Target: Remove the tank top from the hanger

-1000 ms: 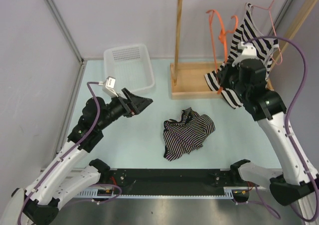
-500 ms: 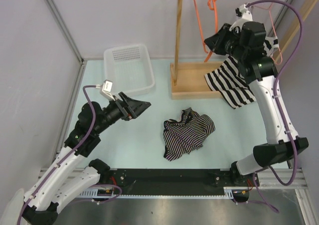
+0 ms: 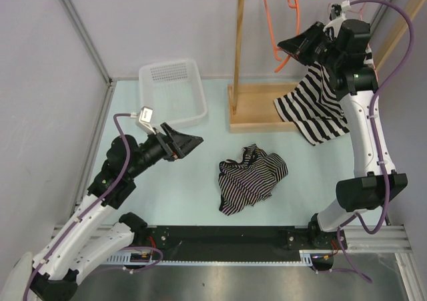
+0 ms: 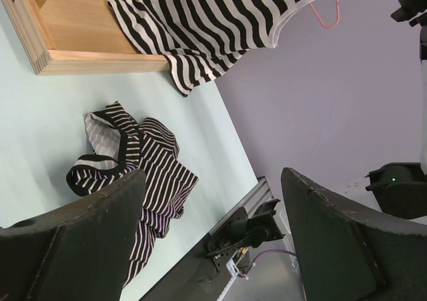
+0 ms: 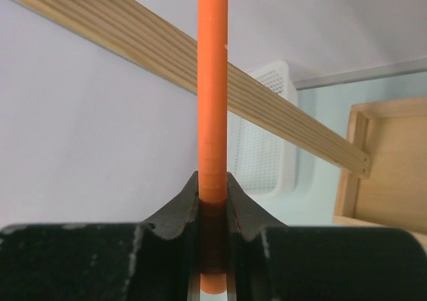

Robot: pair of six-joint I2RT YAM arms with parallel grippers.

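I should open my right gripper now, because the hook of the orange hanger is at the rack's top bar and the hanger would hang from the bar.
A black-and-white wide-striped tank top [image 3: 313, 104] hangs on a pink hanger [image 4: 327, 14] at the right of the wooden rack, its hem on the rack's base; it also shows in the left wrist view [image 4: 220, 21]. My right gripper [image 3: 288, 47] is high beside the rack and shut on a bare orange hanger [image 3: 270, 21]. The right wrist view shows the jaws [image 5: 212, 187] clamped on the orange rod [image 5: 212, 81]. My left gripper [image 3: 193, 139] is open and empty above the table's left side, and its fingers [image 4: 73, 241] stand wide apart.
A crumpled thin-striped garment [image 3: 250, 177] lies mid-table, also in the left wrist view [image 4: 140, 167]. A white basket [image 3: 173, 91] stands at the back left. The rack's wooden base [image 3: 253, 107], upright post [image 3: 238, 41] and top rail [image 5: 267, 107] are at the back right.
My right gripper has risen from low beside the tank top to near the top rail, carrying the orange hanger up with it. The left arm has barely moved.
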